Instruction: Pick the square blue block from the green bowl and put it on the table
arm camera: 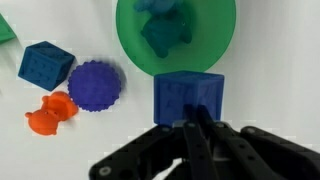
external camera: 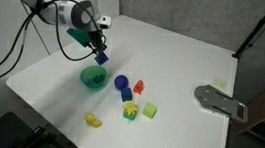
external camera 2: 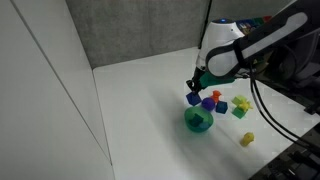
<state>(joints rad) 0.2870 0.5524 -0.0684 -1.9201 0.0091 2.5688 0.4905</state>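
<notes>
My gripper should keep hold of the block (arm camera: 188, 97) from here and move it about 8 cm to the right and about 8 cm down first, until it is over the free spot on the table between the bowl and the purple ball. The block hangs by the bowl's rim, so opening now would drop it short.
My gripper (external camera: 99, 50) (external camera 2: 197, 88) (arm camera: 190, 126) is shut on the square blue block (arm camera: 188, 97), which it holds in the air just above and beside the green bowl (external camera: 93, 77) (external camera 2: 198, 121) (arm camera: 222, 45). The block also shows in both exterior views (external camera: 101, 58) (external camera 2: 193, 99). The bowl stands on the white table (external camera: 184, 60) (external camera 2: 140, 110) and holds a teal-green toy piece (arm camera: 165, 30). The jaws' tips partly hide the block in the wrist view.
A second blue block (arm camera: 45, 65), a rounder blue-violet piece (arm camera: 95, 85) (external camera: 121, 82) and an orange piece (arm camera: 50, 112) (external camera: 139, 86) lie beside the bowl. Green and yellow toys (external camera: 149, 110) (external camera: 93, 121) lie nearer the table's edge. A grey metal object (external camera: 220, 100) lies at one side.
</notes>
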